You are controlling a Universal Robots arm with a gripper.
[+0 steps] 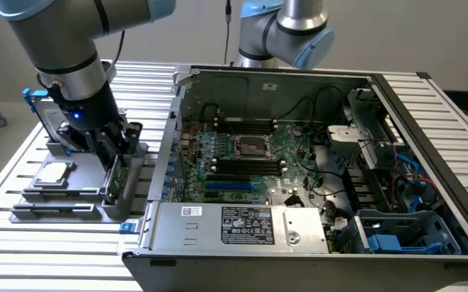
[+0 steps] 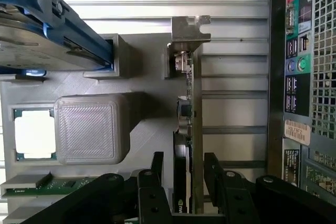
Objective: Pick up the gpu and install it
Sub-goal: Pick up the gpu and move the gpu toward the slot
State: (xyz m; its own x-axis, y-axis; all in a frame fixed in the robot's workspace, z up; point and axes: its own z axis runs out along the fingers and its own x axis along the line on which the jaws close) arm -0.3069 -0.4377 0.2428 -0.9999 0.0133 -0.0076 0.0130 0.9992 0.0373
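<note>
My gripper grabs the GPU by its upper edge [image 1: 119, 160] next, where both sides are free, since the grey holder's slot encloses its lower part.
The gpu [image 1: 119, 177] stands on edge in a slot of the grey holder [image 1: 55, 210] at the exterior view's left. In the wrist view I look down on the gpu [image 2: 196, 103]: a thin green board edge, a black cooler side and a silver bracket [image 2: 190, 29] at the far end. My gripper [image 1: 110, 146] is low over it and open. In the wrist view the gripper [image 2: 185, 162] straddles the card's near end, one black finger [image 2: 157, 167] on each side, with a small gap on the cooler side.
The holder also carries a square silver chip [image 2: 34, 134], a grey block [image 2: 92, 128] and a hard drive in a blue frame [image 2: 63, 30]. The open computer case [image 1: 428, 140] with its motherboard [image 1: 242, 164] sits right beside the holder. A second arm [image 1: 286, 30] stands behind.
</note>
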